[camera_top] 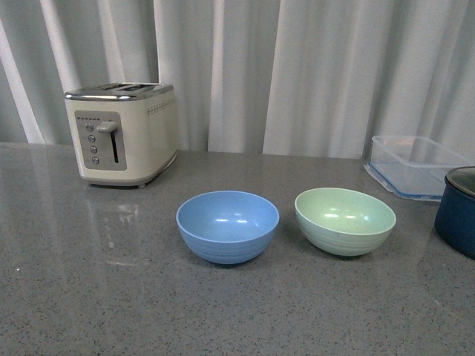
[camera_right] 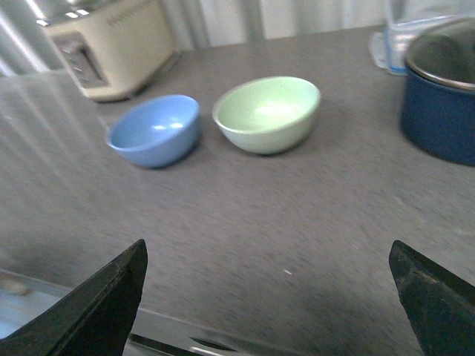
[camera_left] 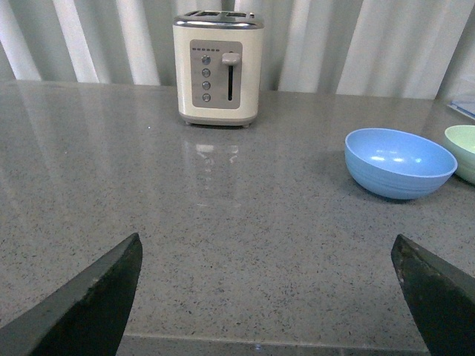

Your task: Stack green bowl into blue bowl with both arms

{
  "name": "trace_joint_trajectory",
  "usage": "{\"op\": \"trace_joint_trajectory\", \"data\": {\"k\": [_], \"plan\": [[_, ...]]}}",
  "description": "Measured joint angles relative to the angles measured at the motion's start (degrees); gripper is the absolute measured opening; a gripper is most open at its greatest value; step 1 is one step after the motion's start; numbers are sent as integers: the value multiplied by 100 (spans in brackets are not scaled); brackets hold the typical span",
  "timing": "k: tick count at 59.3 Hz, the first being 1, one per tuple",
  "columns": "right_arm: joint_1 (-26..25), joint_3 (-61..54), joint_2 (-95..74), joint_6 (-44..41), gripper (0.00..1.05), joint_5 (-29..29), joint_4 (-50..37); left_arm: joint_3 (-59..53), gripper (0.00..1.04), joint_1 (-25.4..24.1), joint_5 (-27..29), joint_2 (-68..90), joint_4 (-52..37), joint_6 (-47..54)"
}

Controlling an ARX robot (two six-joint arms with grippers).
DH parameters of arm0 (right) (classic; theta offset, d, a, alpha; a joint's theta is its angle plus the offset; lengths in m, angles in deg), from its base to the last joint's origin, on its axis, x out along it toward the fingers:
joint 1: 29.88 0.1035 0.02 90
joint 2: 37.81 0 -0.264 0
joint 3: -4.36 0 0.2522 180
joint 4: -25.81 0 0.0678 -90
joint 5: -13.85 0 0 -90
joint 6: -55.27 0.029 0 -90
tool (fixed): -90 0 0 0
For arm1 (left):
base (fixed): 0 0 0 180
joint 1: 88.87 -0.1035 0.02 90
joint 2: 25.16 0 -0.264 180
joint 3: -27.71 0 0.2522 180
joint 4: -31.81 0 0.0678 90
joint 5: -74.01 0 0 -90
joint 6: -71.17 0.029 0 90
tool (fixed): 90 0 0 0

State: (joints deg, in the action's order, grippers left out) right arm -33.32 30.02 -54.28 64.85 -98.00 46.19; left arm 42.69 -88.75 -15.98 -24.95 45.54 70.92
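My right gripper grabs the green bowl by its rim (camera_right: 310, 88) next, to stack it into the blue bowl (camera_right: 154, 133).
The blue bowl (camera_top: 228, 225) stands upright and empty at the middle of the grey counter. The green bowl (camera_top: 345, 220) stands upright and empty just to its right, a small gap between them. Neither arm shows in the front view. My left gripper (camera_left: 267, 256) is open and empty over bare counter near the front edge, well short of the blue bowl (camera_left: 400, 162); the green bowl (camera_left: 463, 151) shows cut off by that picture's edge. My right gripper (camera_right: 269, 259) is open and empty near the counter's front edge, with the green bowl (camera_right: 268, 113) and the blue bowl (camera_right: 155, 129) beyond it.
A cream toaster (camera_top: 122, 132) stands at the back left. A clear blue-rimmed container (camera_top: 414, 166) sits at the back right. A dark navy pot (camera_top: 458, 211) stands at the right edge, close to the green bowl. White curtains hang behind the counter (camera_top: 89, 297).
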Motion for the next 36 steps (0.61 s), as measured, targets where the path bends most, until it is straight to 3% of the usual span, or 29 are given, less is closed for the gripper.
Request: {"op": "trace_joint_trajectory", "data": {"k": [8, 25, 36], "plan": [[372, 1547, -1875, 592, 95, -98, 96, 0, 98, 0, 0, -4, 0, -2], [1040, 4590, -6188, 409, 95, 1429, 479, 0, 98, 0, 2, -2, 0, -2], [1196, 5941, -7930, 275, 95, 2155, 737, 0, 98, 0, 0, -2, 0, -2]]}}
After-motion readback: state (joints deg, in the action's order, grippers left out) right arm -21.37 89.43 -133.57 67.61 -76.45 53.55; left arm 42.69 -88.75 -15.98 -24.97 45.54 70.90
